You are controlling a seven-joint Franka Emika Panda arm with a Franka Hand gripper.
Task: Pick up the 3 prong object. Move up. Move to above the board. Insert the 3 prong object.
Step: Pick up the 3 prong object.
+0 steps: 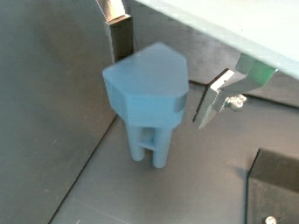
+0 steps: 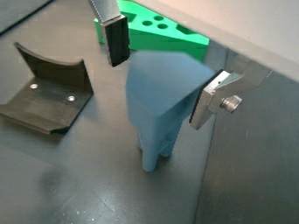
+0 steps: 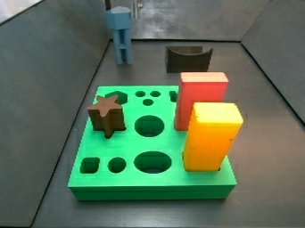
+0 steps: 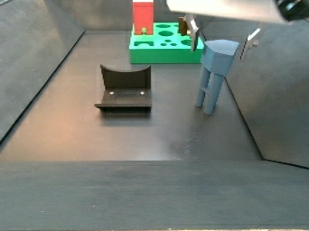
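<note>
I should grab the 3 prong object by its blocky head (image 3: 119, 18) next with my gripper, so that the object's prongs are free to go into the board (image 3: 143, 189).
The steel-blue 3 prong object (image 4: 218, 77) stands upright on its prongs on the dark floor, to the right of the fixture. It also shows in a side view (image 3: 119, 36) and in both wrist views (image 1: 146, 87) (image 2: 163, 96). My gripper (image 4: 221, 50) is lowered over its blocky head, one finger on each side, with slim gaps showing. The jaws are open in both wrist views (image 1: 163, 87) (image 2: 159, 92). The green board (image 3: 143, 189) lies apart from the object and shows behind the gripper in a wrist view (image 2: 158, 35).
The dark fixture (image 4: 123, 88) stands on the floor beside the object (image 3: 188, 58) (image 2: 47, 83). On the board stand a red block (image 3: 202, 98), a yellow-orange block (image 3: 212, 134) and a brown star block (image 3: 107, 114). Grey walls enclose the floor.
</note>
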